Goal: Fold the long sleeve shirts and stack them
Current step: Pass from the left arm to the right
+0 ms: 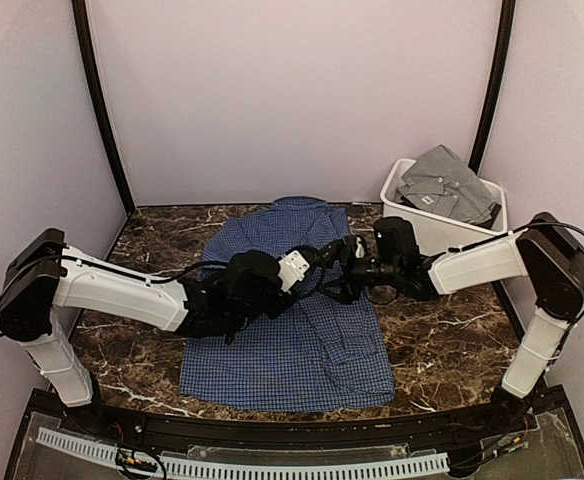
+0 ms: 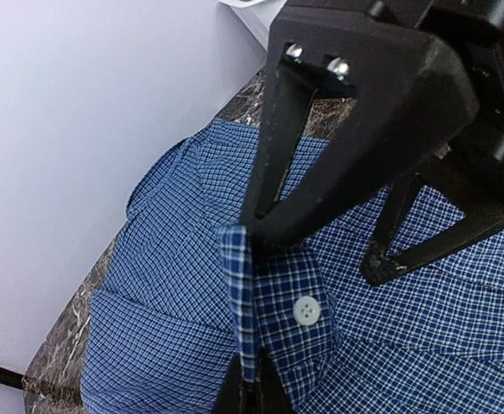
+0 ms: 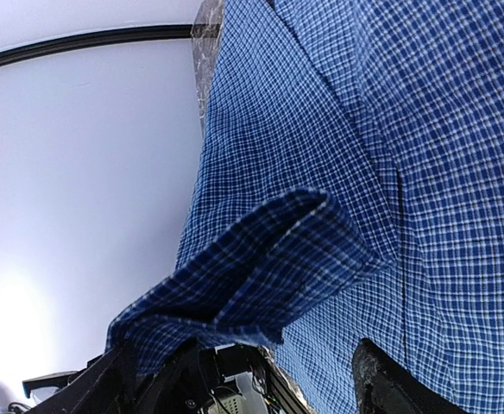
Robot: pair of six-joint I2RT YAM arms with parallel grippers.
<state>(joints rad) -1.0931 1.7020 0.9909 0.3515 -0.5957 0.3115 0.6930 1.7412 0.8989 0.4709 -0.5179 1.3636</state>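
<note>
I will pinch the lifted sleeve cuff's free edge [image 1: 319,274] [image 3: 262,328] with my right gripper next, so my left gripper will be free to fold the shirt's side inward.
The navy-blue checked long sleeve shirt [image 1: 292,350] lies spread on the marble table. Its sleeve cuff [image 2: 291,302], with a white button [image 2: 306,310], is lifted over the shirt's middle. My left gripper [image 2: 254,388] is shut on the cuff's edge. My right gripper [image 2: 314,254] stands open right above it, one finger touching the cuff's top and the other apart over the shirt body. In the right wrist view the cuff [image 3: 269,259] drapes over the left finger of the open right gripper [image 3: 243,362]. The grey long sleeve shirt [image 1: 442,185] sits crumpled in the bin.
A white plastic bin [image 1: 412,215] stands at the back right corner of the table [image 1: 442,330]. Both arms meet over the shirt's centre, their grippers [image 1: 317,262] [image 1: 350,262] close together. Walls enclose the table at the back and both sides.
</note>
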